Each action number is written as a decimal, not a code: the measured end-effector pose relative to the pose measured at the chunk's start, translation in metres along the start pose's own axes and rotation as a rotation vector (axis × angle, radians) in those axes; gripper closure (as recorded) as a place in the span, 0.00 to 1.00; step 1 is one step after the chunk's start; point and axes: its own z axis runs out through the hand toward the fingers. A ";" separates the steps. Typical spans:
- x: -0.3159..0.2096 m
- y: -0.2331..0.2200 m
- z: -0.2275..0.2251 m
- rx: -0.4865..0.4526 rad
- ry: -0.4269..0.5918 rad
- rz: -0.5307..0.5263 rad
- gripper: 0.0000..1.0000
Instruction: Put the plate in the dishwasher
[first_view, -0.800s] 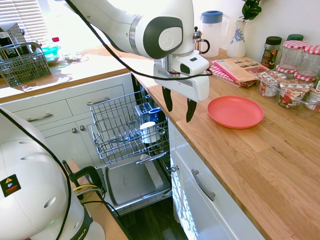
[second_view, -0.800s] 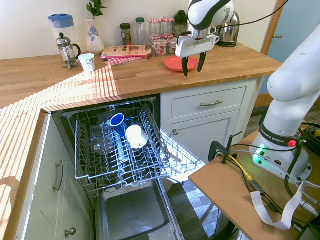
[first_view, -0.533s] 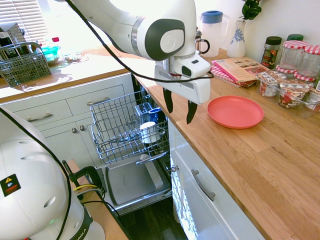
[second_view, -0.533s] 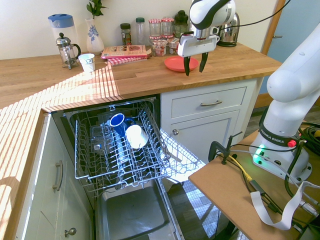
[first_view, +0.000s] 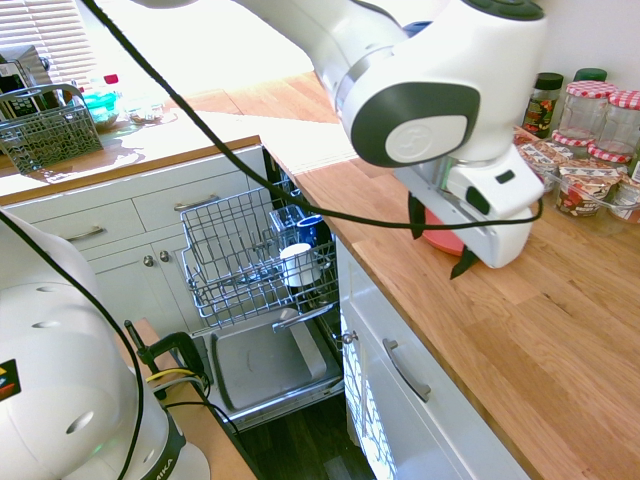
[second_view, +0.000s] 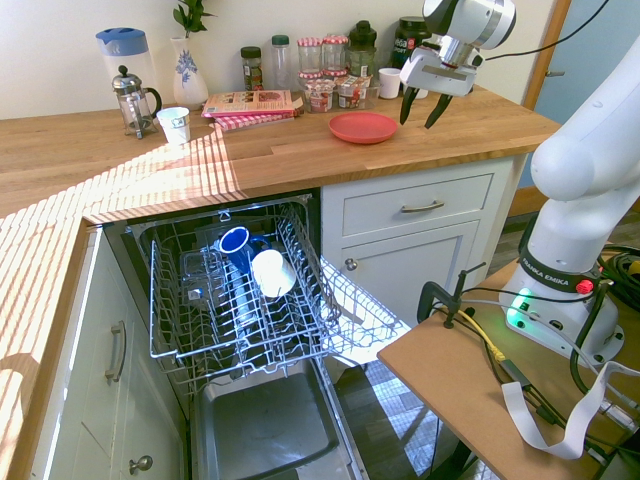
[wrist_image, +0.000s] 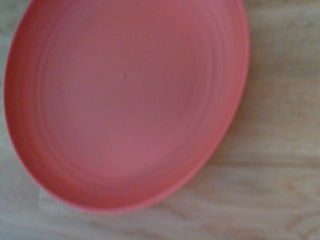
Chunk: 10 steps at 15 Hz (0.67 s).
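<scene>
The plate's flat side is wider than the robot's open fingers, so the gripper next needs to grip the plate by its thin raised rim (second_view: 394, 127).
The coral-red plate (second_view: 363, 127) lies flat on the wooden counter. In the first exterior view only a sliver of the plate (first_view: 446, 230) shows behind my hand, while it fills most of the wrist view (wrist_image: 125, 100). My gripper (second_view: 421, 109) hangs open and empty above the counter, just past the plate's edge on the side away from the dishwasher; its dark fingers also show in the other view (first_view: 438, 241). The dishwasher stands open below the counter, its grey wire rack (second_view: 230, 290) pulled out over the lowered door panel (second_view: 265, 430).
A blue mug (second_view: 235, 242) and a white mug (second_view: 272, 272) sit in the rack. Jars (second_view: 320, 85), a book (second_view: 250, 102), a paper cup (second_view: 174, 125), a French press (second_view: 133, 100) and a jug (second_view: 120, 50) line the counter's back. A cutlery basket (first_view: 45, 125) stands on the far counter.
My gripper has swung across the plate, from the dishwasher side to its far side, and sits slightly higher. It stayed open. The plate has not moved.
</scene>
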 end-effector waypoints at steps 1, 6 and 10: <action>0.014 -0.005 0.004 0.026 -0.010 0.013 0.00; 0.062 -0.046 0.033 0.062 -0.074 0.027 1.00; 0.075 -0.063 0.054 0.086 -0.115 0.020 1.00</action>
